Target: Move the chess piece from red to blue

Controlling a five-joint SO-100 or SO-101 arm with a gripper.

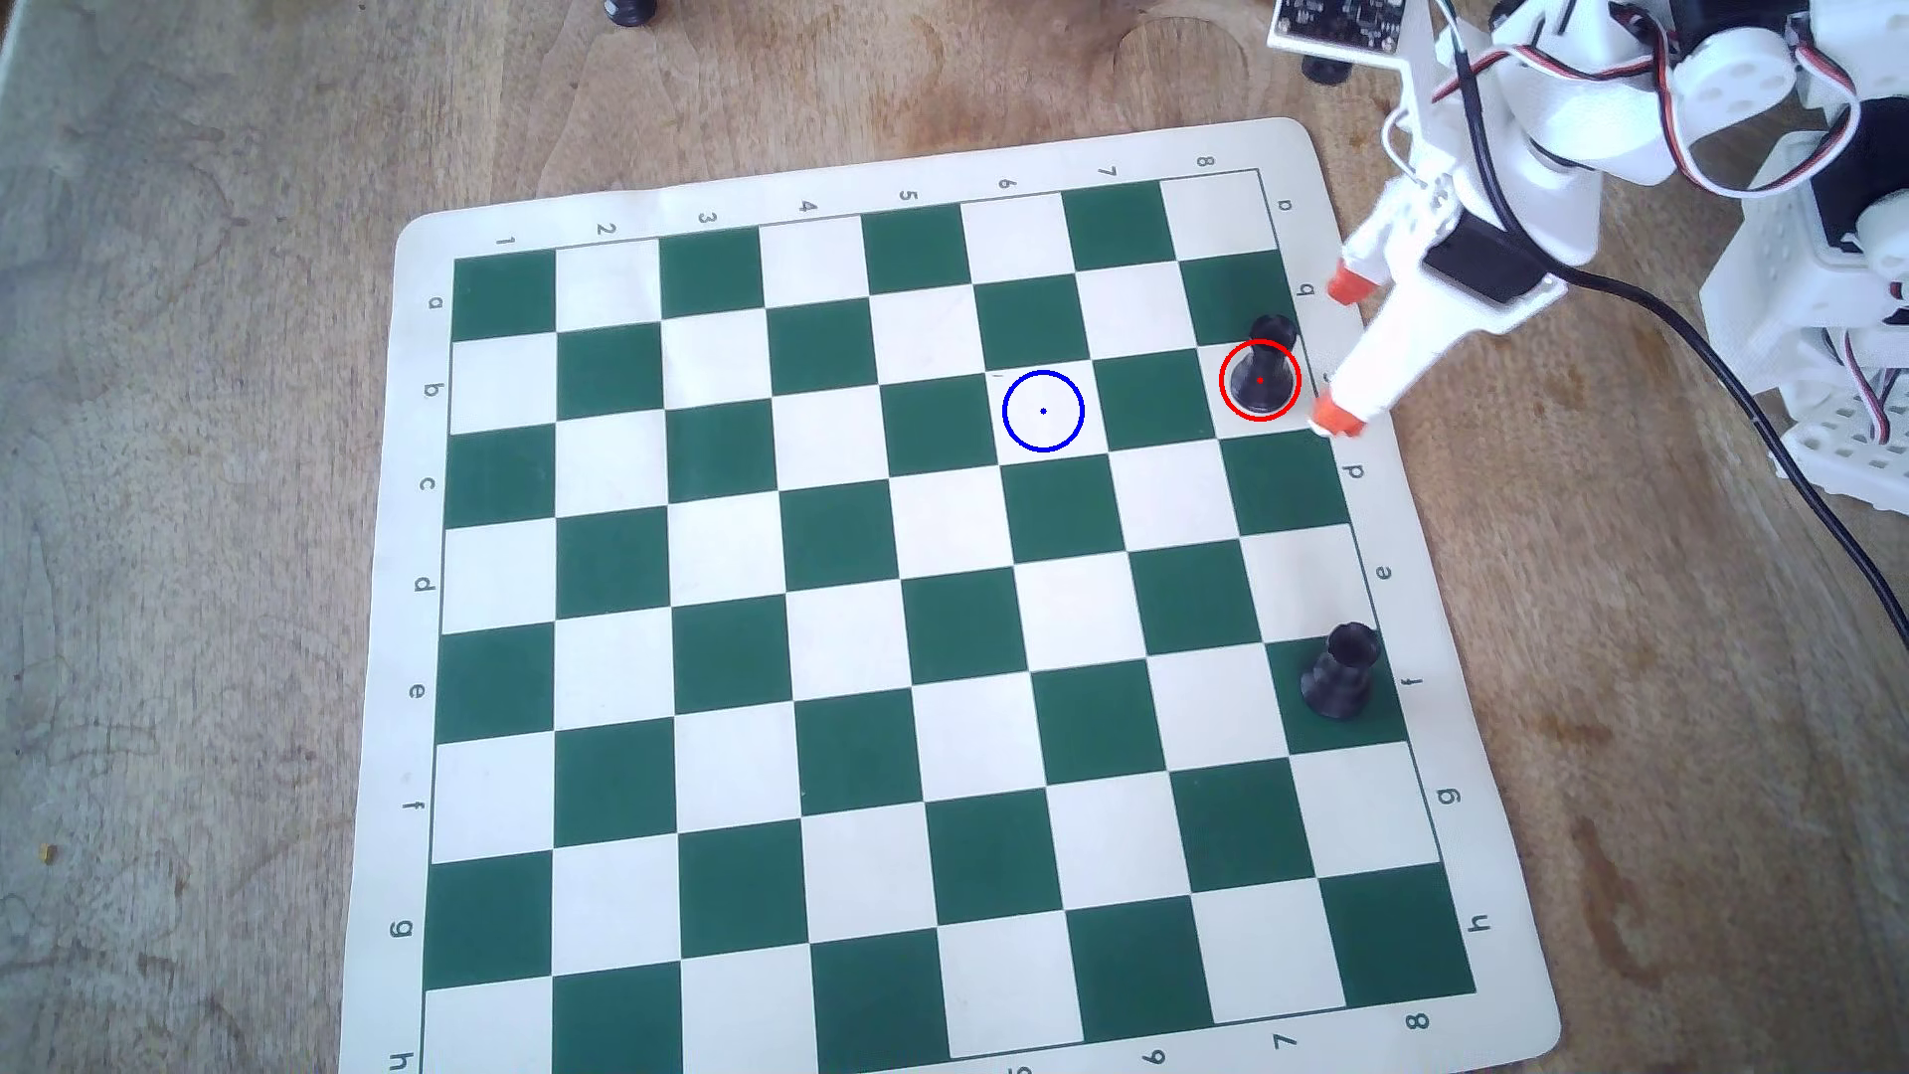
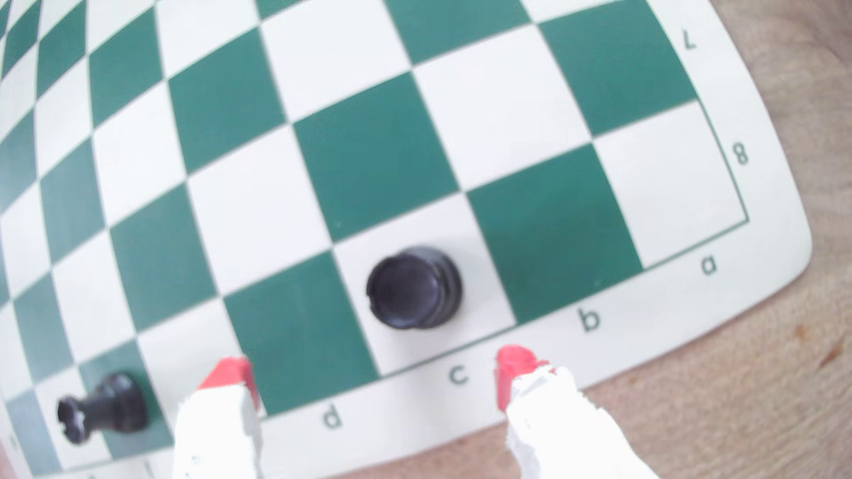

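Note:
The black chess piece has to move from the red ring to the blue ring (image 1: pixel 1004 411), so I next need to grab the black chess piece by its body (image 1: pixel 1263 366) with my gripper.
The chess piece (image 1: pixel 1262 370), small and black with a flat, notched top, stands inside the red ring (image 1: pixel 1221 384) on a white square at the board's right edge in the overhead view. The wrist view looks down on the chess piece (image 2: pixel 412 288) from above. The blue ring (image 1: pixel 1004 411) lies two squares to its left, with nothing in it. My gripper (image 1: pixel 1341 351) is open just right of the piece, over the board's margin, its orange-tipped fingers (image 1: pixel 1345 282) spread wider than the piece. In the wrist view my gripper (image 2: pixel 373 373) sits just short of the piece, red fingertips (image 2: pixel 516 364) either side.
A stouter black piece with a notched top (image 1: pixel 1341 671) stands on a green square lower on the right edge, also seen in the wrist view as the notched piece (image 2: pixel 103 407). The green-and-white board mat (image 1: pixel 723 578) lies on a wooden table (image 1: pixel 207 413). The arm's black cable (image 1: pixel 1756 413) runs right of the board.

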